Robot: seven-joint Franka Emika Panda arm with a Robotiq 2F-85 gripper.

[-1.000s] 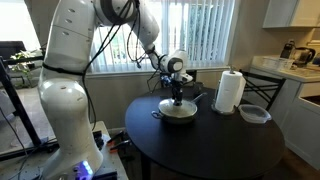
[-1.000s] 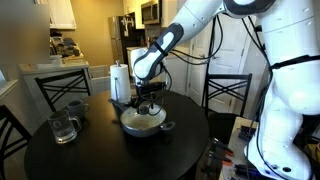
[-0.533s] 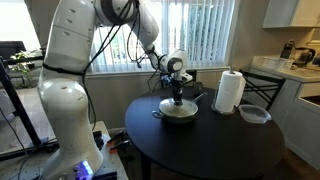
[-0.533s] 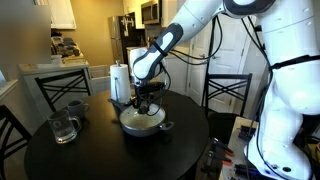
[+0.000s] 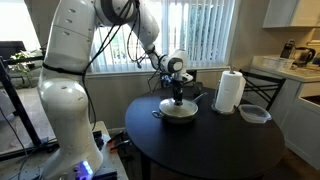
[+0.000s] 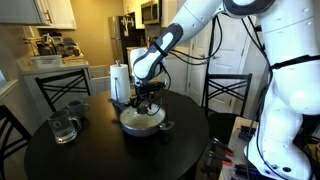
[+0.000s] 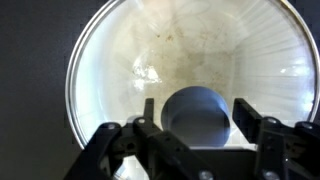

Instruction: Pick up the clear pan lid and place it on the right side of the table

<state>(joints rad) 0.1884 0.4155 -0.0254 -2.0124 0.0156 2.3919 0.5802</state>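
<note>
My gripper grabs the clear pan lid by its dark centre knob (image 7: 196,108) next, to lift the lid level and set it flat on the tabletop.
The clear pan lid (image 5: 181,108) rests on a silver pan (image 5: 178,117) at the far middle of the dark round table (image 5: 215,150). Both exterior views show it, as does the wrist view (image 7: 170,50). My gripper (image 5: 178,98) points straight down over the lid. In the wrist view its two fingers (image 7: 196,115) stand on either side of the dark centre knob (image 7: 196,108), with small gaps on both sides. The gripper is open and holds nothing. The lid (image 6: 143,117) sits flat on the pan (image 6: 145,126) under the gripper (image 6: 147,103).
A paper towel roll (image 5: 230,91) stands beside the pan. A clear plastic bowl (image 5: 254,114) lies at the table's edge. A glass mug (image 6: 63,127) stands on the table. Chairs (image 6: 62,85) (image 6: 225,90) surround the table.
</note>
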